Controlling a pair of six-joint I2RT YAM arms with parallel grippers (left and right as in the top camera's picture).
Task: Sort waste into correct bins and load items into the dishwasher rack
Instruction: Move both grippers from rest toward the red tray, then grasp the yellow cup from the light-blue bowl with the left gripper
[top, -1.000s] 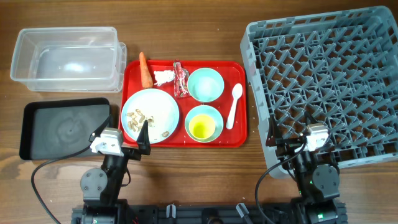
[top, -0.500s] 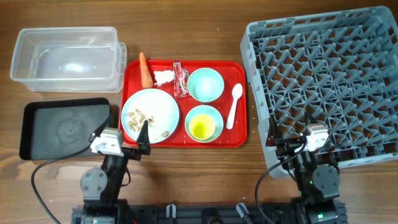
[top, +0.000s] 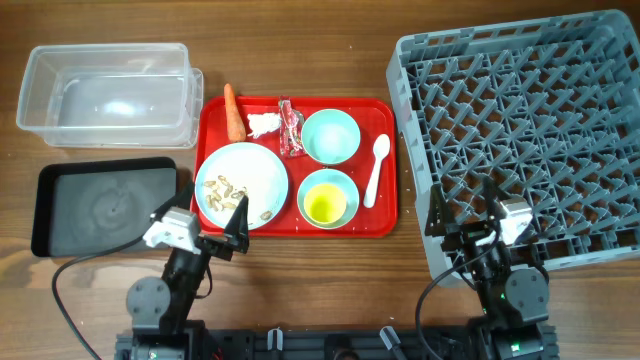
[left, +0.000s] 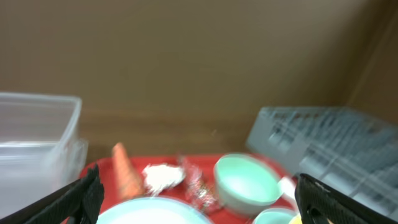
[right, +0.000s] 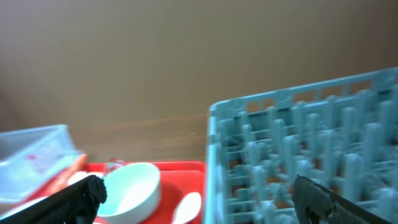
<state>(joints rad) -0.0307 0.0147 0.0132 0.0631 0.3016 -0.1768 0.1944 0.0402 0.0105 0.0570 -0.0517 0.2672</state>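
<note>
The left gripper should next grab the yellow cup by its rim (top: 315, 203) (left: 296, 219), so the base of the cup stays free for the right gripper to rack the cup.
On the red serving tray (top: 385, 120) lie an orange carrot (top: 233, 112), a white tissue (top: 263, 125), a red wrapper (top: 291, 128), a mint bowl (top: 330, 136), a white spoon (top: 378, 168), and a light blue bowl (top: 308, 183) with a yellow cup (top: 325, 205) in it. The round plate (top: 258, 172) holds beige scraps (top: 228, 186). The clear tub (top: 105, 90) and black tray (top: 105, 205) sit at the left, the grey rack (top: 530, 130) at the right. My left gripper (top: 232, 228) is open and empty at the plate's near edge. My right gripper (top: 460, 222) is open and empty at the rack's near left corner.
The left wrist view is blurred and shows the carrot (left: 126, 171), tissue (left: 163, 175), wrapper (left: 198, 186) and mint bowl (left: 245, 180) ahead. The right wrist view shows the mint bowl (right: 130, 186), spoon (right: 188, 205) and the rack's wall (right: 214, 155). Bare wood surrounds the tray.
Both arms have started to move. The left gripper has shifted slightly right toward the plate. The right gripper has shifted a little near the rack's corner. Nothing on the tray has moved.
</note>
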